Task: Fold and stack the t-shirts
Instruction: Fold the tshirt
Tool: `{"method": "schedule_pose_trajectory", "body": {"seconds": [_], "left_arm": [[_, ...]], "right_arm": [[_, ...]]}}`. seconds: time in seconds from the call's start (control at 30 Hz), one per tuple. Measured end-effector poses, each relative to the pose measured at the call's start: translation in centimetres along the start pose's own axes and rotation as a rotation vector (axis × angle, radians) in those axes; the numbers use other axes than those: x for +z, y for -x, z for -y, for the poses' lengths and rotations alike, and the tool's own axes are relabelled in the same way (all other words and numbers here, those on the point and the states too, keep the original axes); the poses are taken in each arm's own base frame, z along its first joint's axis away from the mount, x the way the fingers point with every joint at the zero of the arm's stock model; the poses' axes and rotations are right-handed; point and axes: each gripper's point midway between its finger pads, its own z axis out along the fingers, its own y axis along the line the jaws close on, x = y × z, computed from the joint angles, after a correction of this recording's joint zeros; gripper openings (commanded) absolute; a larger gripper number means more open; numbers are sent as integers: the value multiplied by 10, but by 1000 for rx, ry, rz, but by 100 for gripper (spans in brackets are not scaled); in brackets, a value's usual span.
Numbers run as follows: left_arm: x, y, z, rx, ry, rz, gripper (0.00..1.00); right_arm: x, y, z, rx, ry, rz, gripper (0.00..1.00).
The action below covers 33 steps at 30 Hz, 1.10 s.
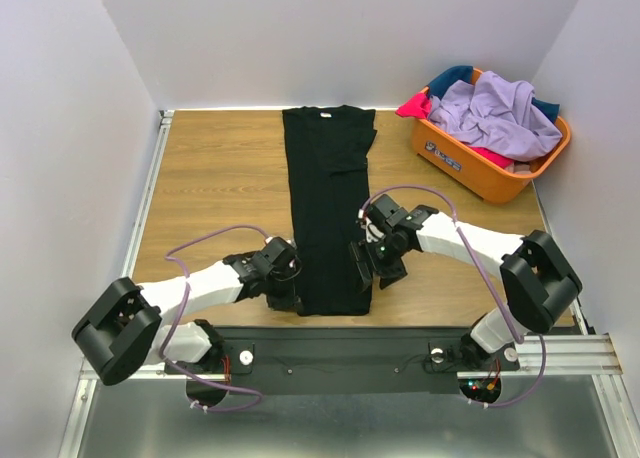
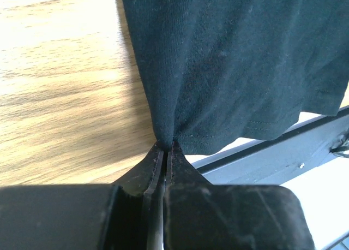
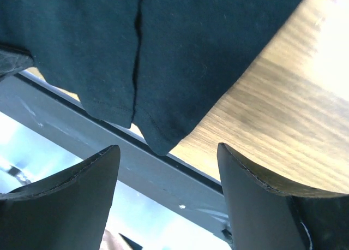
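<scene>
I need to pick up the black t-shirt (image 1: 325, 198) next with my right gripper by its free near hem corner. Then both grippers will carry the hem over to fold it.
A black t-shirt (image 1: 325, 198) lies on the wooden table (image 1: 220, 178), folded lengthwise into a long strip that runs from the back to the near edge. My left gripper (image 1: 293, 296) (image 2: 165, 144) is shut on the near left hem corner of the black t-shirt (image 2: 234, 59), and the cloth bunches at the tips. My right gripper (image 1: 366, 270) (image 3: 168, 147) stands open just short of the near right corner of the black t-shirt (image 3: 163, 48), with nothing between its fingers. More t-shirts are heaped in the basket: lavender (image 1: 495, 113), pink-red (image 1: 413, 105) and teal (image 1: 450, 78).
An orange plastic basket (image 1: 490, 176) stands at the back right of the table. A dark metal rail (image 1: 330, 343) runs along the near edge, right below the shirt's hem. White walls close in the table on three sides.
</scene>
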Motion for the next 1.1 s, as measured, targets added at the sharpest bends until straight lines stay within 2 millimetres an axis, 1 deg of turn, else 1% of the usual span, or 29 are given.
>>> {"method": "schedule_pose_trajectory", "body": {"seconds": [0.17,0.3,0.47,0.6,0.73,0.83,0.93,1.1], "left_arm": [[-5,0,-2,-8,-21,31,2],[-12,2,2,-30,-61,72,1],[-16,-2,-2,-53,-82,92,1],[-23,-1,2,-48,-116,117,1],[-20,-6,1,-37,-106,96,1],[-16,-10,-1,-33,-92,76,1],[-17,-11,2,-24,-101,73,1],[-18,-11,4,-19,-111,78,1]], "right_arm": [[5,-11,3,79,-7,-5,77],[3,-15,6,121,-21,23,75],[4,-18,8,175,-23,69,72],[9,-21,2,200,-20,81,71],[19,-30,-12,174,-28,71,70],[26,-35,-17,167,-37,57,67],[32,-37,-16,181,-50,49,65],[41,-37,-12,199,-82,43,55]]}}
